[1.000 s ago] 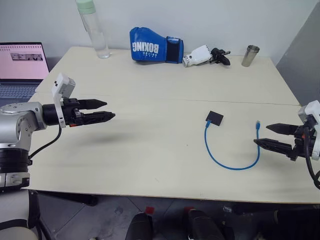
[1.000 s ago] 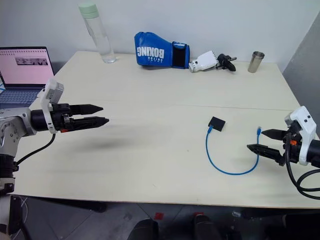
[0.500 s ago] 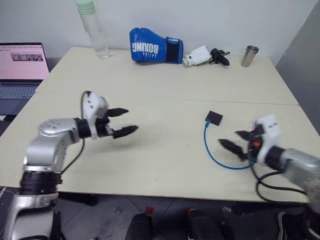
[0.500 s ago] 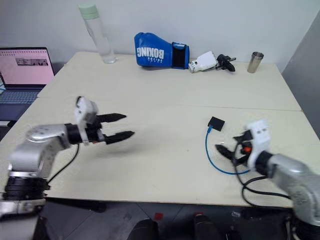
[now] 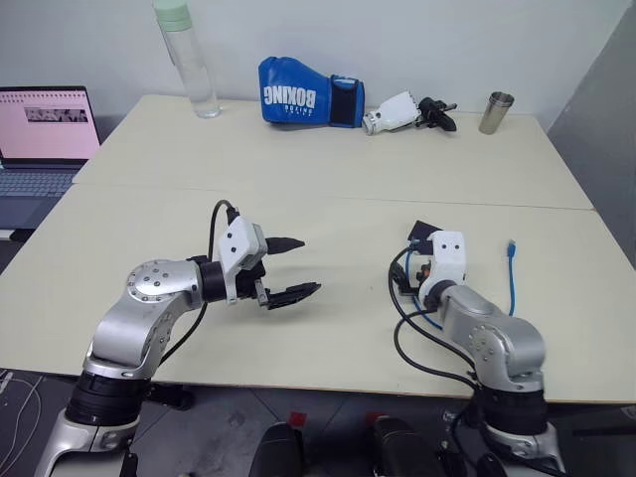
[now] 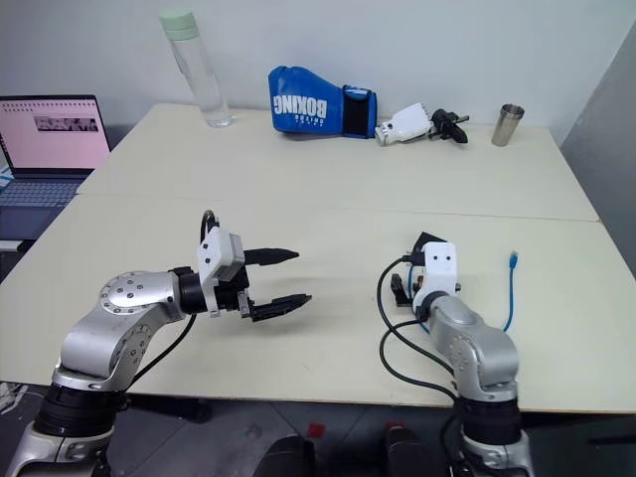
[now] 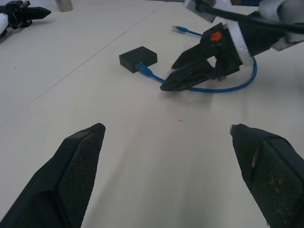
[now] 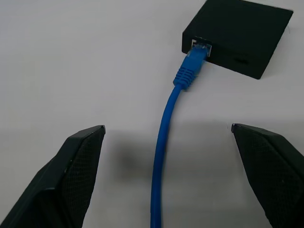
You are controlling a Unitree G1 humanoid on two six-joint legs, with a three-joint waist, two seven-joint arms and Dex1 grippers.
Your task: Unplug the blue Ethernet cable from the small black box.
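The right gripper's fingers crowd the plugged side, so the left gripper should next grab the small black box by the end (image 5: 426, 226) opposite the plug.
The small black box (image 8: 242, 33) lies flat on the pale table (image 5: 328, 199), right of centre. The blue Ethernet cable (image 8: 166, 137) is plugged into a port in the box's edge. It loops back across the table to a free plug (image 5: 512, 245). My right gripper (image 8: 167, 128) is open, low over the table, with one finger on each side of the cable just short of the box; it touches neither. My left gripper (image 5: 308, 265) hangs open and empty above the table's middle, pointing toward the box (image 7: 138, 58) from well to its left.
Along the far edge stand a clear bottle (image 5: 184, 60), a blue boxing glove (image 5: 308, 91), a loose white and black gripper part (image 5: 407, 109) and a metal cup (image 5: 497, 111). An open laptop (image 5: 45, 134) sits at the far left.
Both arms swung inward from the table's sides. The right gripper came from the right edge down over the cable by the box. The left gripper moved toward the centre. Both stayed open.
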